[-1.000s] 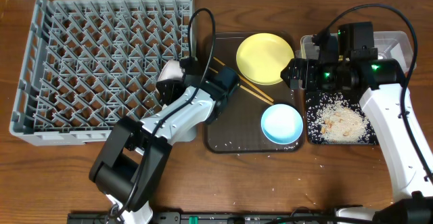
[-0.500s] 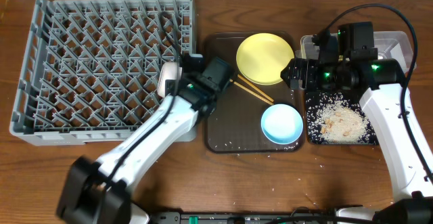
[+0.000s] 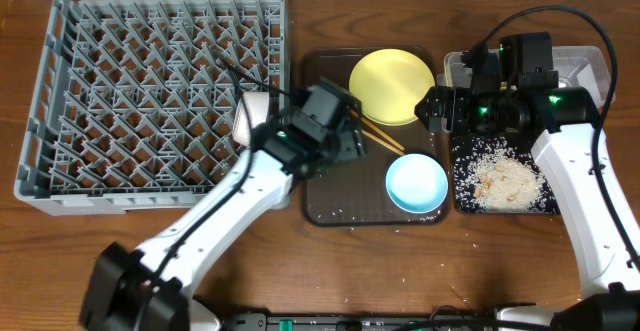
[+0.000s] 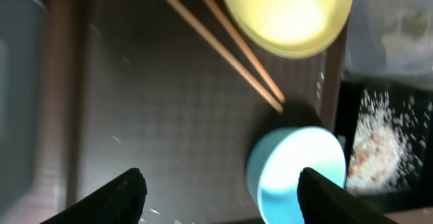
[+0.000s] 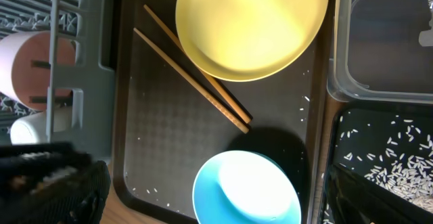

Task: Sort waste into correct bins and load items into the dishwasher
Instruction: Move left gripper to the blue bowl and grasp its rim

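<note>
Next, my left gripper will grab the rim of the light-blue bowl [image 3: 417,184] on the side facing the dish rack, to tilt and load the light-blue bowl there.
My left gripper [image 3: 345,136] [image 4: 220,197] hangs open over the dark-brown serving tray [image 3: 330,196], with nothing between its fingers. On that tray lie a yellow plate [image 3: 392,86] [image 4: 287,14] [image 5: 252,24], wooden chopsticks [image 3: 375,134] [image 4: 223,45] [image 5: 193,72] and a light-blue bowl [image 3: 417,184] [image 4: 298,176] [image 5: 247,190]. A white cup [image 3: 252,116] [image 5: 27,129] and a white bowl [image 5: 30,65] stand at the right edge of the grey dish rack [image 3: 150,91]. The right gripper [image 3: 430,106] [image 5: 216,197] is held open and empty, high over the tray's right side. Rice and crumbs [image 3: 505,181] lie in the black tray [image 3: 462,203].
The clear tub [image 3: 590,66] [image 5: 385,41] stands behind the black tray, partly under my right arm. Stray rice grains dot the serving tray [image 5: 145,190] and the wooden table in front of it [image 3: 350,296]. The rack fills the table's left half.
My left gripper has opened at the rack's right edge, left the white cup there, and swung right over the serving tray. The right arm has stayed still.
</note>
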### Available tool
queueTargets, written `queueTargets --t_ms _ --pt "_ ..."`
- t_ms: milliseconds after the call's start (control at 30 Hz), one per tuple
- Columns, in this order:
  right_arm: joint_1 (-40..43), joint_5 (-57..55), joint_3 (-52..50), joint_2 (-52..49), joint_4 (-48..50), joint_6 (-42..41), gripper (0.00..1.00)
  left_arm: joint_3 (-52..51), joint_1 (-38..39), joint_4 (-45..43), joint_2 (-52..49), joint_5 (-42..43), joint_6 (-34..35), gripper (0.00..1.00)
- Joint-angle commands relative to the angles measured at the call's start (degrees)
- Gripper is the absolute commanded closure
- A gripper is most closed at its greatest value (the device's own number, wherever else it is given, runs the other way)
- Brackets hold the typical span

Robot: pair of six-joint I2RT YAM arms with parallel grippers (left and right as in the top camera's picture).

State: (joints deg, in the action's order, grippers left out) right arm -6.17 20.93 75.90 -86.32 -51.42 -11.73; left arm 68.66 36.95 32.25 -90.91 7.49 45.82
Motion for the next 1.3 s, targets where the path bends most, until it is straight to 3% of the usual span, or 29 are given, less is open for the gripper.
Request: queueTargets --t_ms 0,267,633,833,1133,1267 --pt "0.1 -0.1 0.1 1.2 -0.1 0.0 0.01 -1.0 1.7 -1.7 -3.1 5.5 4.1 0.27" --pt "0.1 -0.1 0.1 1.2 0.0 0.0 0.01 -1.0 4.7 -6.8 -10.3 7.1 8.5 0.28" --pt "0.1 -0.1 0.1 1.2 -0.1 0.0 0.01 -1.0 6.5 -13.0 -18.1 10.1 8.0 0.29" --pt "0.1 -0.1 0.1 1.2 -0.1 0.0 0.01 -1.0 6.0 -14.8 -21.2 13.1 8.0 0.47" --pt "0.1 -0.1 0.1 1.2 -0.1 0.0 0.01 -1.0 5.7 -14.8 -21.2 13.0 8.0 0.91" --pt "0.1 -0.1 0.1 1.2 -0.1 0.0 0.01 -1.0 5.5 -14.8 -20.7 13.1 8.0 0.92"
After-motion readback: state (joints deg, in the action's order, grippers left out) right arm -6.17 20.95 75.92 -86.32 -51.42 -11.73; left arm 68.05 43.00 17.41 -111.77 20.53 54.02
